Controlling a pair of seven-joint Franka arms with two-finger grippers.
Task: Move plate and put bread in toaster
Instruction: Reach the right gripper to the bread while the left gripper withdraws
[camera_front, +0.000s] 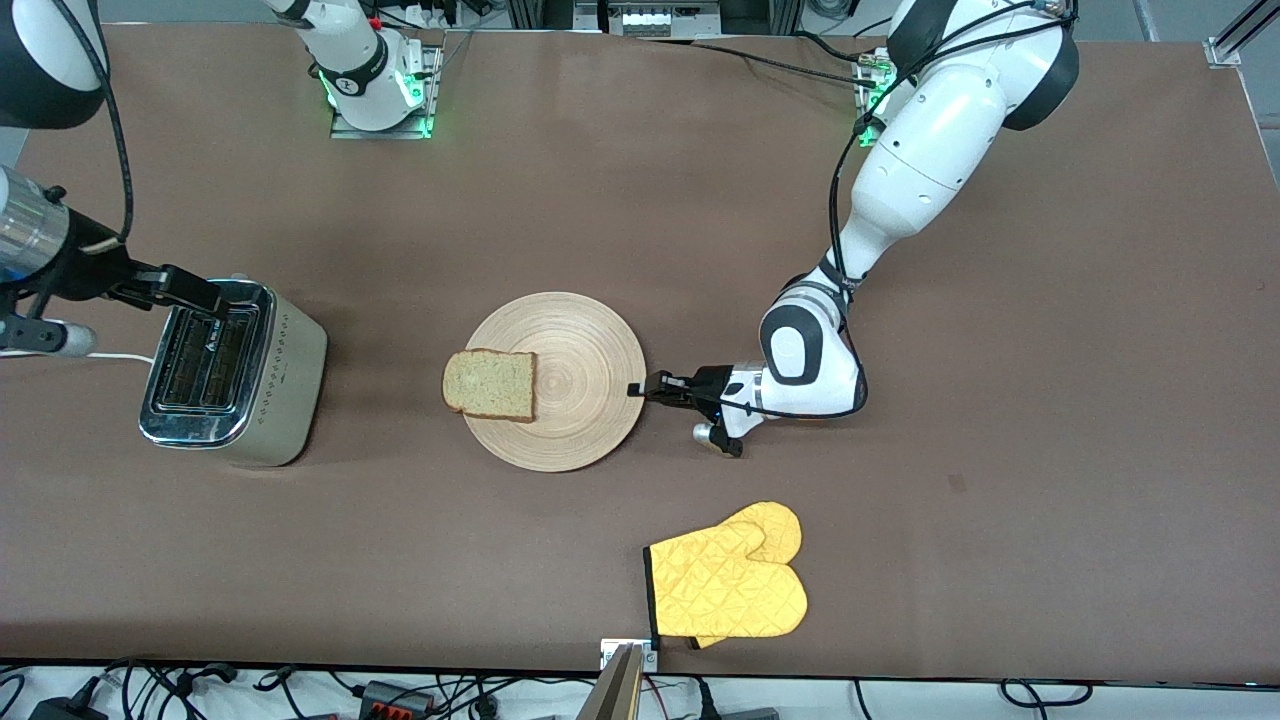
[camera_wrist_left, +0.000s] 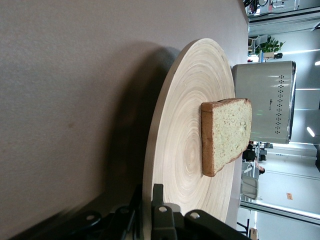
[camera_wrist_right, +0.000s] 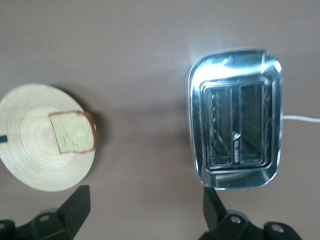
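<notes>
The plate's lower edge is over its close shadow on the tabletop. The plate would lie there, so my left gripper needs to open.
The round light-wood plate lies mid-table with the bread on it, the slice overhanging the rim on the toaster's side. My left gripper is low at the rim toward the left arm's end and is shut on the plate, one finger above the rim and one beneath. The bread lies flat and untouched. The toaster stands toward the right arm's end, slots up. My right gripper hangs open and empty in the air over the toaster, and from there the plate and bread also show.
A yellow oven mitt lies near the table's front edge, nearer to the front camera than the plate. The toaster's white cord runs off toward the right arm's end. Brown tabletop lies between plate and toaster.
</notes>
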